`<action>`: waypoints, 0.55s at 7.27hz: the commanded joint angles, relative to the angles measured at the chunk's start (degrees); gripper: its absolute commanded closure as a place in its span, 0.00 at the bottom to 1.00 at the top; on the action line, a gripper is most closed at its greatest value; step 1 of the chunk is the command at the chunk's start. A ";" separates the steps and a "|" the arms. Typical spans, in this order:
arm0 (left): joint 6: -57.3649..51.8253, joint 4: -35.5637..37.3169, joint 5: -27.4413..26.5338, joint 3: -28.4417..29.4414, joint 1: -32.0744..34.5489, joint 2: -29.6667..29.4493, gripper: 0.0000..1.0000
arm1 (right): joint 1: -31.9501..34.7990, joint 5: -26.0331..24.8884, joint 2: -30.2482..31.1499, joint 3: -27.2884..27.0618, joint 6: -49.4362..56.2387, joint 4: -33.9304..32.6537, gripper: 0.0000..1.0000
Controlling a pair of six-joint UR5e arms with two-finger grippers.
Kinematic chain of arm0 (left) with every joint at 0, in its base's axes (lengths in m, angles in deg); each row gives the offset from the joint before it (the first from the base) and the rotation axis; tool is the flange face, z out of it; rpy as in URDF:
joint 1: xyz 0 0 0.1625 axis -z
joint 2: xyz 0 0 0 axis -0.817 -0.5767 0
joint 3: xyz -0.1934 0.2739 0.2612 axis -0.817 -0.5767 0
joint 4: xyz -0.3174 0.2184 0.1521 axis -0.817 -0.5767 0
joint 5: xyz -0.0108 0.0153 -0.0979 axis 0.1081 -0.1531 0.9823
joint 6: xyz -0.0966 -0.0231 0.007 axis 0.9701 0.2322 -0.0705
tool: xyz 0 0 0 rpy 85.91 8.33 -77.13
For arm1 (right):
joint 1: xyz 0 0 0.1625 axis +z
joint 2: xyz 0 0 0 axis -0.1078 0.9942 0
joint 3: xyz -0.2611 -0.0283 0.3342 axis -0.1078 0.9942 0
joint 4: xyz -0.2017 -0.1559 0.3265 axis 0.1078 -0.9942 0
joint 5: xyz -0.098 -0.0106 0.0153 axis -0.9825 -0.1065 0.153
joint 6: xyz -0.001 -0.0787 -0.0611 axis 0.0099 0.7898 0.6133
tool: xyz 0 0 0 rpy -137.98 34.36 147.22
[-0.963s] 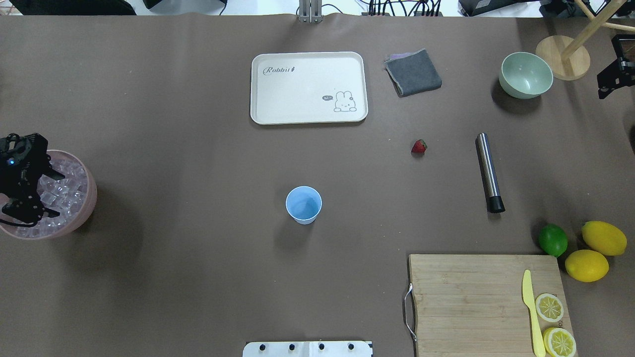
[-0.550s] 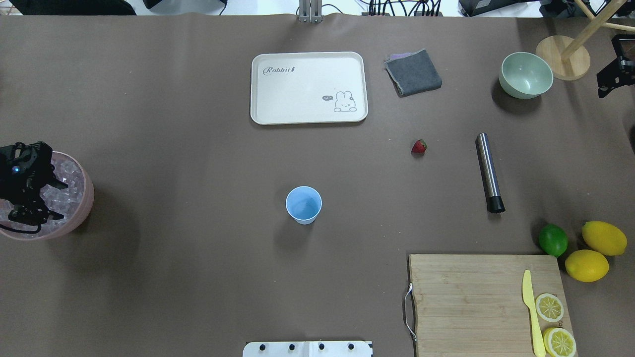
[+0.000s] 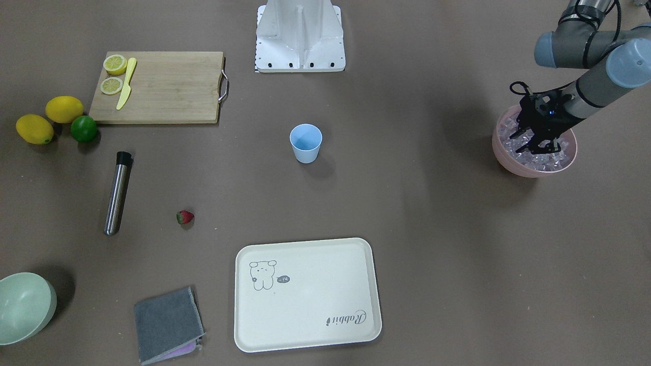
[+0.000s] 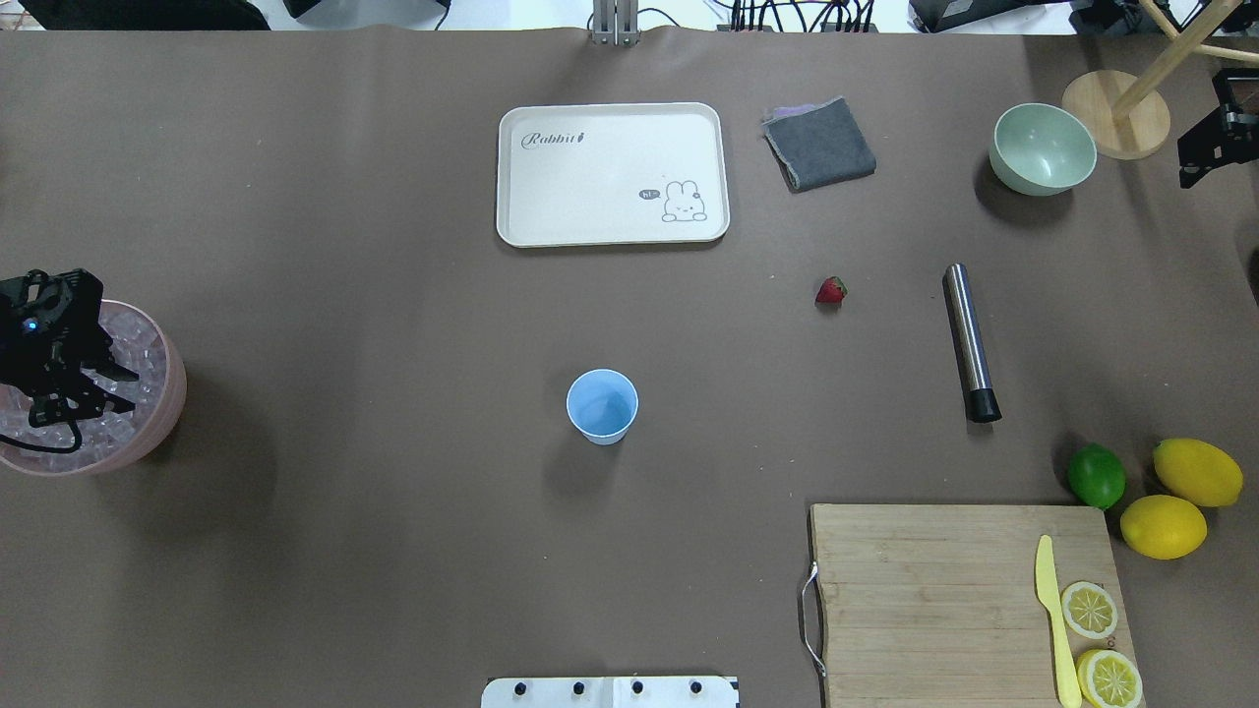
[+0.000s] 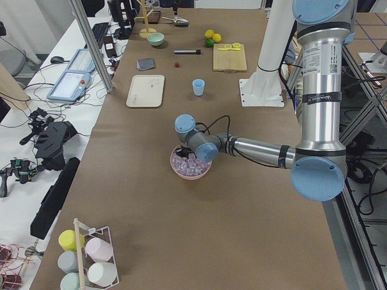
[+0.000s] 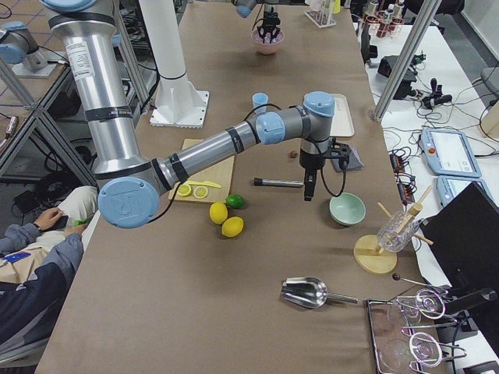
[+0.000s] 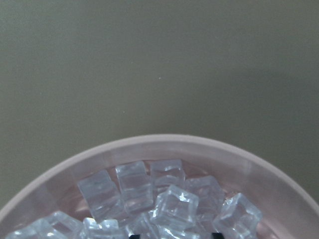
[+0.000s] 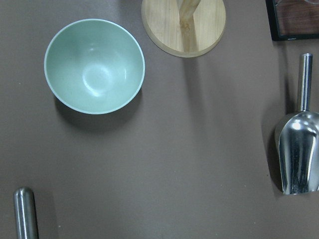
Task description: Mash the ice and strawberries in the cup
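I should next grab one clear ice cube by its flat opposite sides with my left gripper, to mash ice in the cup (image 3: 305, 143).
The light blue cup (image 4: 602, 405) stands upright and empty at the table's middle, also in the front view (image 3: 305, 143). The red strawberry (image 4: 831, 290) lies on the table to its right. The ice (image 7: 174, 204) fills the pink bowl (image 4: 162, 418) at the left edge. My left gripper (image 4: 84, 398) is closing, its fingers half spread and dipped among the cubes; the front view (image 3: 529, 145) shows the same. My right gripper (image 4: 1205, 147) hangs at the far right edge beside the green bowl; I cannot tell whether it is open or shut.
A steel cylinder with a black end (image 4: 971, 341) lies right of the strawberry. A white tray (image 4: 612, 172), grey cloth (image 4: 819, 144) and green bowl (image 4: 1043, 147) line the far side. A cutting board (image 4: 934, 590), lime (image 4: 1096, 476) and lemons (image 4: 1195, 472) sit front right.
My left gripper has shifted a little down into the ice, and the pink bowl has slid slightly left. The right gripper has edged slightly toward the far side.
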 commanded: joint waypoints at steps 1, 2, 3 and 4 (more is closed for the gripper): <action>-0.31 0.01 4.01 0.00 2.81 -0.46 1.00 | -0.27 0.01 -0.27 -0.02 -0.09 0.00 0.00; -0.31 0.01 4.37 0.00 3.52 -1.33 1.00 | -0.36 0.01 -0.36 -0.02 -0.09 0.00 0.00; -0.31 0.19 4.73 0.09 4.22 -1.87 1.00 | -0.44 0.09 -0.36 -0.02 -0.09 0.00 0.00; -0.31 1.15 5.43 0.09 5.45 -2.74 1.00 | -0.53 0.09 -0.27 -0.11 -0.09 0.00 0.00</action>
